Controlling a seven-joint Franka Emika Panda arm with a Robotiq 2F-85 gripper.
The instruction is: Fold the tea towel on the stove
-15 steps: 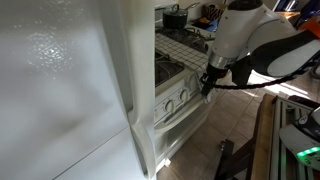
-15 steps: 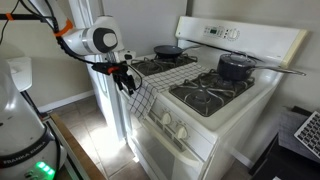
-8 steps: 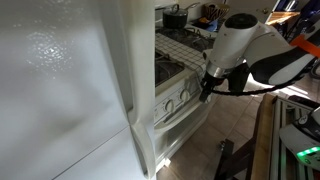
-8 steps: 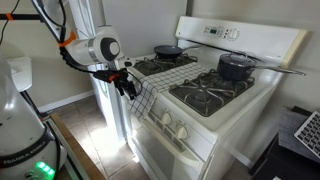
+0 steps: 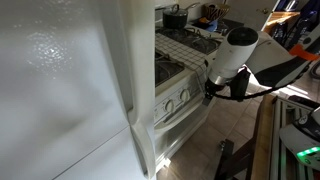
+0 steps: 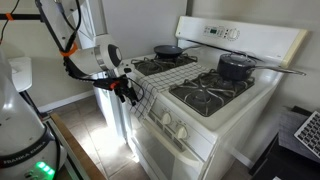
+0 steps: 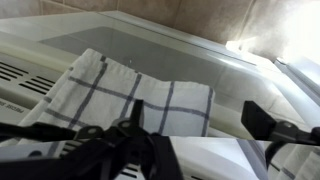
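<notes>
Next, my gripper grips the tea towel by the corner hanging over the stove's front edge, so that end of the tea towel folds back over the rest.
The tea towel, white with thin dark checks, lies across the middle of the stove, between the left and right burners, and hangs over the front edge. It also shows in an exterior view as the tea towel on the stove. My gripper hangs open just off that edge, beside the hanging cloth, holding nothing. In the wrist view the tea towel lies just ahead of the open gripper, whose left finger overlaps its edge. My gripper sits level with the knobs.
A black pan and a lidded dark pot stand on the back burners. Round white knobs line the stove front above the oven door. The tall white fridge stands right beside the stove.
The arm has dropped lower and stayed about as close to the stove's front corner. The gripper stays open and the tea towel has not moved.
</notes>
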